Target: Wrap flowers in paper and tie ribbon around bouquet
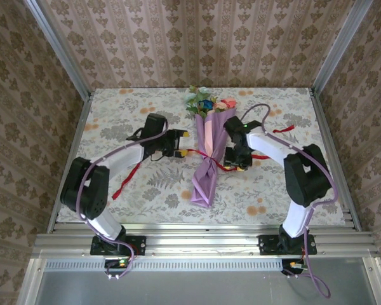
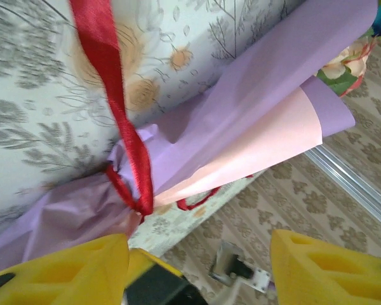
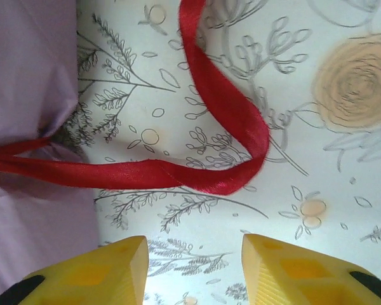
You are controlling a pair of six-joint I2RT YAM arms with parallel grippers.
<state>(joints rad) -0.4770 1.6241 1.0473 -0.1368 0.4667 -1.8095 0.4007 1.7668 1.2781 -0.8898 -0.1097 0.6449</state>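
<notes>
My left gripper should next grab the red ribbon tail near the waist [image 1: 195, 151] [image 2: 131, 145], so the tail's end stays free to loop and tie the bouquet.
The bouquet [image 1: 207, 159] lies in the middle of the table as a lilac paper [image 2: 241, 108] cone with a pink inner edge. Its flowers [image 1: 206, 101] point to the far side. The red ribbon [image 1: 207, 154] is cinched round the cone's narrow waist, and its tails trail left and right over the cloth. My left gripper [image 1: 185, 144] hovers just left of the waist, open with nothing between its fingers. My right gripper [image 1: 237, 164] is just right of the waist, open too. In the right wrist view a loose ribbon [image 3: 222, 127] bend lies ahead of the yellow fingertips [image 3: 95, 270].
The flowered tablecloth [image 1: 267, 190] covers the table, with metal frame rails [image 1: 203, 236] along the near edge and wallpapered walls around. A ribbon tail [image 1: 124, 184] runs toward the left arm; another tail [image 1: 282, 130] lies by the right arm.
</notes>
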